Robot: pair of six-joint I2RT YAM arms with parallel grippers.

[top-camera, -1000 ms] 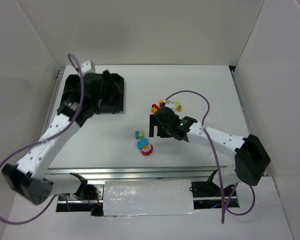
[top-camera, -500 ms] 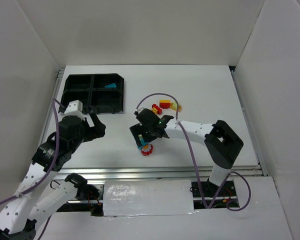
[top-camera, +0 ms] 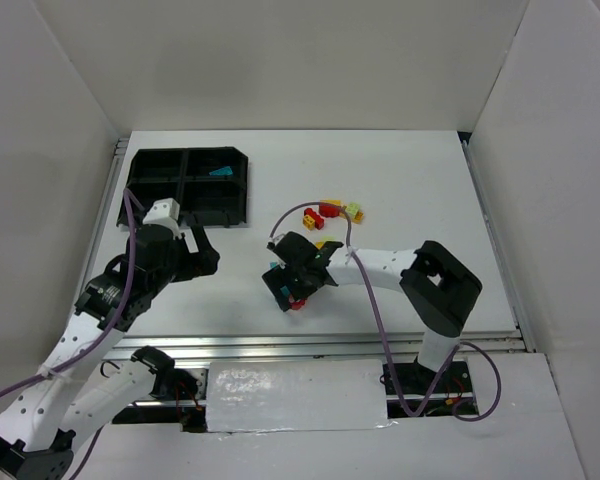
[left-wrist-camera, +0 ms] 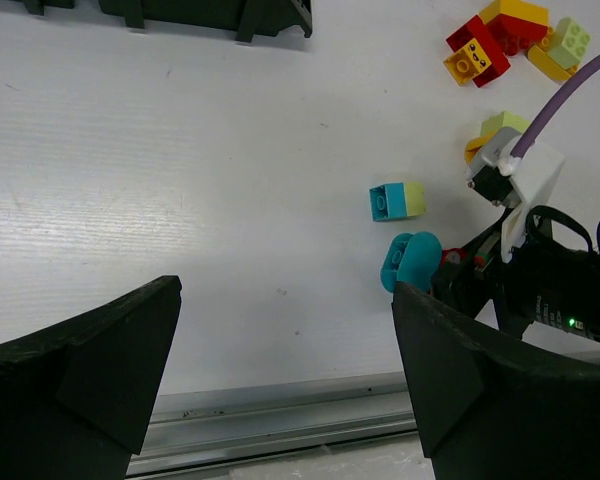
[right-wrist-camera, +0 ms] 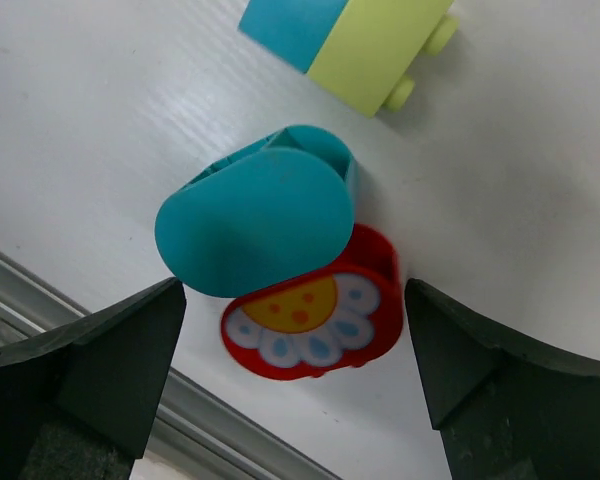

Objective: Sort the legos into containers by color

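Observation:
The red flower lego is between my right gripper's fingers, with one finger beside each narrow end, so my right gripper should close on it now.
The black tray of containers [top-camera: 188, 187] sits far left, with one teal lego [top-camera: 220, 172] in its back right compartment. My left gripper [top-camera: 202, 255] hangs open and empty in front of the tray; in its own view, the left gripper [left-wrist-camera: 285, 390] has only bare table between its jaws. My right gripper [right-wrist-camera: 295, 370] is open, low over a red flower lego [right-wrist-camera: 315, 315] that lies partly under a rounded teal lego [right-wrist-camera: 255, 225]. Its fingers [right-wrist-camera: 100, 360] stand apart on either side of the pair, touching neither. A teal-and-lime lego [left-wrist-camera: 397, 200] lies just beyond them.
More legos lie at mid table: a red-and-yellow cluster [top-camera: 330, 210], a lime brick [top-camera: 355, 212], a small red-yellow one [top-camera: 311, 219] and a lime-yellow piece [left-wrist-camera: 500, 128] by the right wrist. A metal rail [left-wrist-camera: 280, 420] runs along the near edge.
My left arm pulled back off the tray, and a teal lego now shows in it. My right gripper moved left and nearer, from the cluster to over the teal and red flower legos.

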